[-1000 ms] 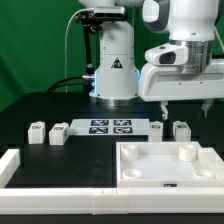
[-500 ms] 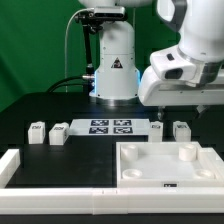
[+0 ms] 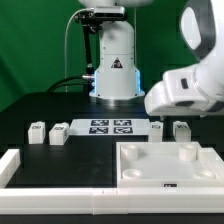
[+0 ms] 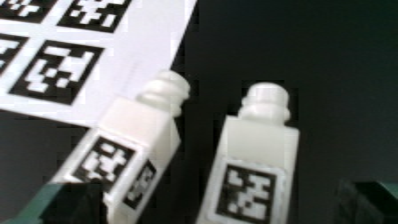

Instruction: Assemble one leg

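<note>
My gripper grabs the leg by its square tagged body next, so its narrow knobbed end stays free to fit the tabletop.
In the wrist view two legs lie side by side on the black table: one leg has its end over the edge of the marker board, and the other leg lies beside it. Both are white posts with a square tag on top. My gripper is open above them, with dark fingertips at the frame's corners. In the exterior view the white hand hangs over these two legs. Two more legs lie at the exterior view's left.
The large white tabletop lies at the front right of the exterior view. Long white border bars run along the left and front. The marker board sits mid-table before the robot base.
The arm's hand has moved toward the exterior view's right and lower, now filling the right edge above the two right legs. The parts have not moved.
</note>
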Motion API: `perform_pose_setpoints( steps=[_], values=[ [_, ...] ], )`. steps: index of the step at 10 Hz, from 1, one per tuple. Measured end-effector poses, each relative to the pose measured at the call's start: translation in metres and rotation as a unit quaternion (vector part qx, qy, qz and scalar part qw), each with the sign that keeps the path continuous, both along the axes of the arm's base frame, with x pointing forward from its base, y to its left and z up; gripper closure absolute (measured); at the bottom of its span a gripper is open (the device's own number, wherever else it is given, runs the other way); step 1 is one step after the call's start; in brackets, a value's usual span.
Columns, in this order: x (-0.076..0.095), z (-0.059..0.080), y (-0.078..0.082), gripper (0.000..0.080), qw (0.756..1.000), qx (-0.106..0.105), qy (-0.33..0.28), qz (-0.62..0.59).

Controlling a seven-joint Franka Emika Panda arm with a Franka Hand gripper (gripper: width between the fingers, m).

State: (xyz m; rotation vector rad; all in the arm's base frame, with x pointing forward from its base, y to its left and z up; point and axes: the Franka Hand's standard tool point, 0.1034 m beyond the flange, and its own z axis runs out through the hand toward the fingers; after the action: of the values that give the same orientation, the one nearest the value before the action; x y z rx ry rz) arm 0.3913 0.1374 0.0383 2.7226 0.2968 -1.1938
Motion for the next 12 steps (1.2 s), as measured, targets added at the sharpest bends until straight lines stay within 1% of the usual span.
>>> perform_pose_setpoints(
  steps=[1, 3, 6, 7, 9, 10, 11, 12],
  values=[
    [-0.002, -0.002, 0.002, 0.0150, 1.000, 0.000, 0.000, 0.001],
    [-0.006, -0.013, 0.006, 0.0150, 1.000, -0.011, -0.001, -0.006],
    [-0.008, -0.026, 0.006, 0.0150, 1.000, -0.008, -0.007, -0.007],
    [-0.010, -0.029, 0.006, 0.0150, 1.000, -0.008, -0.010, -0.007],
    [-0.011, -0.030, 0.005, 0.0150, 1.000, -0.009, -0.008, -0.007],
    [-0.011, -0.030, 0.005, 0.0267, 1.000, -0.009, -0.008, -0.007],
    [-0.011, -0.030, 0.005, 0.0416, 1.000, -0.009, -0.008, -0.007],
    [-0.011, -0.030, 0.005, 0.0416, 1.000, -0.009, -0.009, -0.007]
  ],
)
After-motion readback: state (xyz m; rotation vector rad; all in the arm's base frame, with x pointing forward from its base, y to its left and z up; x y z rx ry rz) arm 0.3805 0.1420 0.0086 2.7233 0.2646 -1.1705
